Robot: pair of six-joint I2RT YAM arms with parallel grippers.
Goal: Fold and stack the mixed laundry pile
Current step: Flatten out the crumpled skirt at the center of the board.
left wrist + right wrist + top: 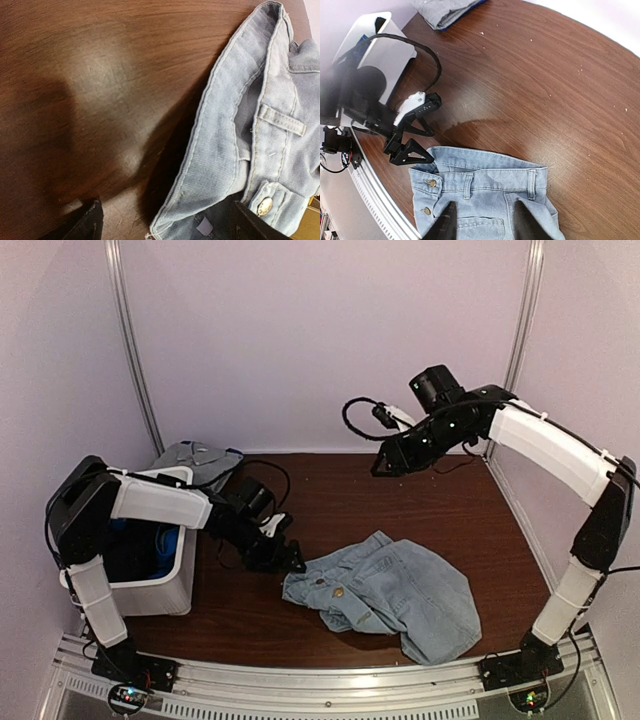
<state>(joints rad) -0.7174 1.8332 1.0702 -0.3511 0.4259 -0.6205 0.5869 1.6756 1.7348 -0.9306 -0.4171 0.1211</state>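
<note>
My right gripper reaches the skirt (385, 590) next and grabs the waistband end away from my left gripper. That leaves the waistband's other end free to spread for folding.
A light-blue denim skirt lies crumpled at the table's front centre, waistband toward the left. My left gripper (285, 558) sits low at the waistband's left end, open; the denim edge (235, 130) lies between its fingers (87, 220), not clamped. My right gripper (385, 462) hangs high over the back of the table. It looks down on the skirt (485, 185) with its fingertips (445, 222) apart and nothing between them. A pale grey-blue piece (200, 458) lies behind the bin. Bright blue fabric (150, 540) shows inside the bin.
A white plastic bin (165, 585) stands at the left, under my left arm. A black cable (265, 475) loops over the table near it. Walls close the table at the back and sides. A metal rail (330, 685) runs along the front edge.
</note>
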